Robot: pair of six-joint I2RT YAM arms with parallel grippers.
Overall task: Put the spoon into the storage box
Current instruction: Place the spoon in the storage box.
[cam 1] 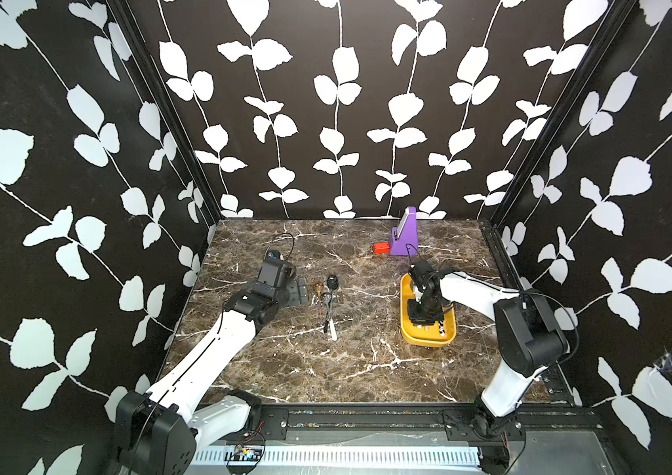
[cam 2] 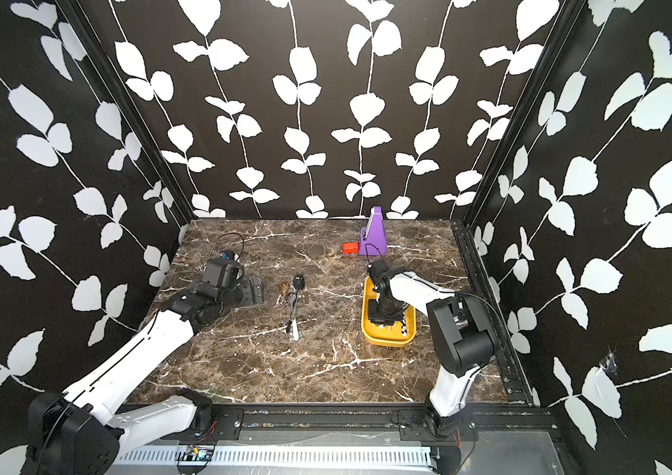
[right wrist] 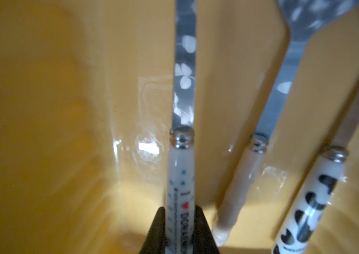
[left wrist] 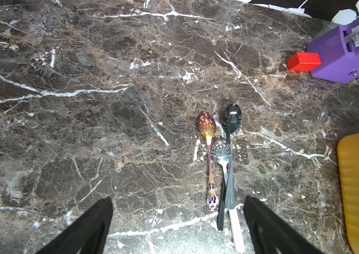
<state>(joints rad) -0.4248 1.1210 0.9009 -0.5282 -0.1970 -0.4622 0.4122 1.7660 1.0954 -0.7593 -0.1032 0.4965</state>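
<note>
The printed spoon (right wrist: 182, 173) is low over the storage box's bottom, inside its sides, so my right gripper should release it.
The yellow storage box (cam 1: 428, 341) (cam 2: 387, 342) sits on the right of the marble table. My right gripper (cam 1: 424, 318) (right wrist: 180, 211) reaches down into it, shut on the white printed handle of a spoon (right wrist: 181, 167). A cream-handled spoon (right wrist: 240, 182) and a cow-patterned one (right wrist: 312, 198) lie beside it in the box. Four more spoons lie side by side mid-table (cam 1: 331, 304), among them a rose-gold one (left wrist: 207, 125), a small steel one (left wrist: 220, 151) with a white handle and a dark-bowled one (left wrist: 231, 118). My left gripper (cam 1: 302, 291) (left wrist: 178, 199) stands open just left of them, holding nothing.
A purple wedge-shaped stand (cam 1: 405, 234) (left wrist: 345, 57) stands at the back of the table with a small red block (cam 1: 381, 248) (left wrist: 303, 61) against its left side. Black frame rails border the table at the right and the front.
</note>
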